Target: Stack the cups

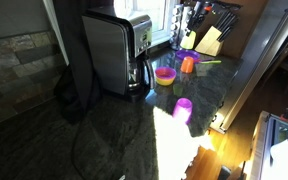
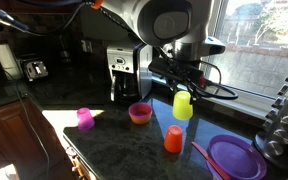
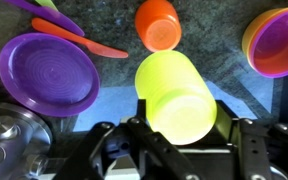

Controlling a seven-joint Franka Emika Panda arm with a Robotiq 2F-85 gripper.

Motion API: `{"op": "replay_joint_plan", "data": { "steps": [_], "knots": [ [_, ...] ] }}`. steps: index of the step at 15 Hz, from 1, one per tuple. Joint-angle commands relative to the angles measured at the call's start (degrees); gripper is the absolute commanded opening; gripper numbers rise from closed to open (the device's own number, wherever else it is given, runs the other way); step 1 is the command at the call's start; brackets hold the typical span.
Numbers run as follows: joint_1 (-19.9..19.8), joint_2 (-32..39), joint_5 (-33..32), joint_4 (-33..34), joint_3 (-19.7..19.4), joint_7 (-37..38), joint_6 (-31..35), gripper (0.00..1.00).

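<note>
The lime green cup is still too high above the orange cup to be released now, so I should lower it about 8 cm before my gripper opens.
My gripper [image 3: 176, 118] is shut on a lime green cup [image 3: 172, 88] and holds it in the air above the counter; the cup also shows in both exterior views [image 2: 182, 106] [image 1: 188, 41]. An orange cup [image 3: 157, 24] stands upside down on the counter just beyond and below the held cup, and shows in both exterior views [image 2: 173, 139] [image 1: 188, 65]. A magenta cup [image 2: 85, 118] stands apart near the counter's front edge [image 1: 183, 108]; it is out of the wrist view.
A yellow-orange bowl with a pink inside [image 2: 140, 113] [image 3: 277, 42] sits beside the orange cup. A purple plate [image 3: 49, 72] [image 2: 234, 157] and an orange utensil [image 3: 89, 42] lie on the other side. A toaster [image 1: 114, 50], knife block [image 1: 210, 41] and spice rack [image 3: 4, 140] stand around.
</note>
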Motion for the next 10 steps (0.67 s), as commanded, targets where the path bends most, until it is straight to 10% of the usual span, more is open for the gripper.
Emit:
{"op": "replay_joint_plan", "data": {
  "steps": [1, 10],
  "knots": [
    [-2.10, 6.35, -0.30, 7.15, 0.88, 4.89, -6.83, 0.42],
    [-4.32, 9.37, 0.19, 10.18, 2.06, 8.68, -15.47, 0.42]
  ]
}}
